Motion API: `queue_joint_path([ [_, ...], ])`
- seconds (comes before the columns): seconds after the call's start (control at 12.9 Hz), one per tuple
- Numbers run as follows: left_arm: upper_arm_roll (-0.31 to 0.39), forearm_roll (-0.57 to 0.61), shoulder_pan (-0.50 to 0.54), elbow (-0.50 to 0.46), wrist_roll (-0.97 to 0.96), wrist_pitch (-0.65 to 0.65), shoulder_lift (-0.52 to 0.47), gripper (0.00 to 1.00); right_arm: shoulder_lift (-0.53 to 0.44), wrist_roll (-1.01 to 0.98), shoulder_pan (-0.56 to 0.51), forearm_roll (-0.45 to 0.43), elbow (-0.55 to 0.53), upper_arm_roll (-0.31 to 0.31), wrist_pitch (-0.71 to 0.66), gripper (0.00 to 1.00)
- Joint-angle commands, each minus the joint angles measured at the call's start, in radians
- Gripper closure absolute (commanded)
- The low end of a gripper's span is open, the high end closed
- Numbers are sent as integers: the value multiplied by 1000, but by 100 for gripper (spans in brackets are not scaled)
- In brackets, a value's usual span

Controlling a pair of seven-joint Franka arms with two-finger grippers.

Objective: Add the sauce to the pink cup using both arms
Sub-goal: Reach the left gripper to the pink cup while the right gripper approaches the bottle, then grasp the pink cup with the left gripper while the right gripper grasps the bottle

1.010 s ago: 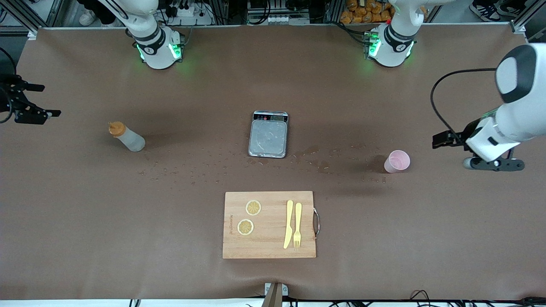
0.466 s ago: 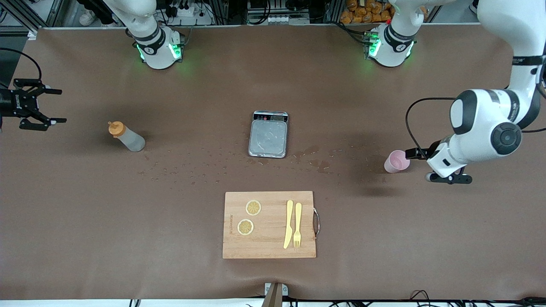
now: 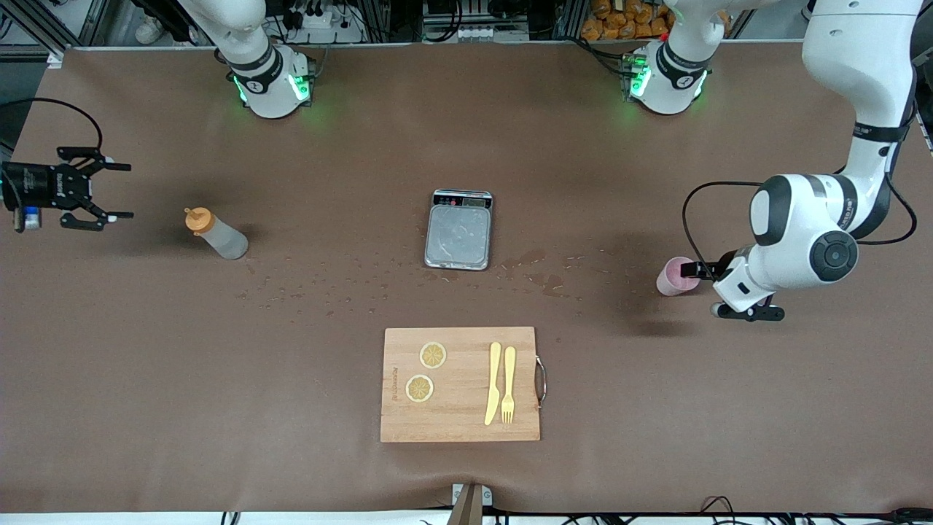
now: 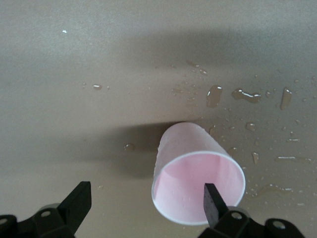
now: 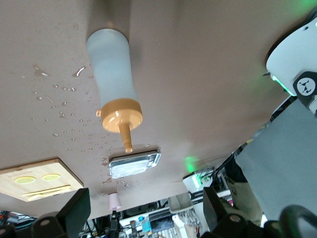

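Observation:
The pink cup's opening (image 3: 684, 272) should stay free to take the sauce, so my left gripper should next grab the cup by its rim (image 3: 679, 258).
The sauce bottle (image 3: 216, 235), greyish-white with an orange cap, stands on the brown table toward the right arm's end. My right gripper (image 3: 119, 191) is open and empty, higher than the bottle's top and off to one side of it, fingers pointing toward it. The right wrist view shows the bottle (image 5: 113, 79) ahead of that gripper (image 5: 146, 213). The pink cup (image 3: 672, 277) stands upright toward the left arm's end. My left gripper (image 3: 703, 290) is open right beside the cup. In the left wrist view one finger (image 4: 213, 203) overlaps the rim of the cup (image 4: 195, 168); the gripper (image 4: 146, 201) holds nothing.
A grey scale (image 3: 458, 230) sits mid-table. A wooden cutting board (image 3: 461, 384) lies nearer the front camera, with two lemon slices (image 3: 432, 355), a yellow knife (image 3: 493, 383) and a fork (image 3: 508, 384). Water drops (image 3: 321, 288) are scattered between bottle and cup.
My left arm swung in and its gripper came up against the pink cup. My right gripper moved along the table toward the sauce bottle. Bottle and cup have not moved.

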Motion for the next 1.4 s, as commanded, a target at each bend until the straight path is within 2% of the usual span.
queue_joint_path([
  [0.0, -3, 17, -2, 4, 4, 37, 32, 0, 110, 4, -64, 61, 1, 17, 3, 0],
  [0.16, -3, 17, -5, 3, 4, 37, 40, 0, 172, -31, -87, 81, 0, 17, 23, 0],
  [0.31, -3, 17, -4, 4, 4, 38, 59, 0, 239, -150, -104, 83, 1, 17, 40, 0],
  [0.39, -3, 14, -4, 4, 4, 39, 65, 32, 258, -187, -101, 83, 3, 17, 78, 0],
  [0.47, -3, 14, -2, 4, 4, 39, 63, 70, 268, -204, -88, 83, 1, 19, 117, 0],
  [0.54, -3, 13, -4, 4, 4, 39, 62, 97, 276, -211, -80, 87, 3, 22, 129, 0],
  [0.62, -5, 13, -7, 4, 3, 39, 57, 100, 290, -240, -78, 101, 1, 20, 138, 0],
  [0.93, -5, 13, -10, 14, 3, 37, 31, 100, 371, -388, -94, 136, 6, 22, 137, 0],
  [1.32, -6, 8, -7, 18, 1, 37, -7, 100, 425, -427, -94, 178, 0, 20, 140, 0],
])
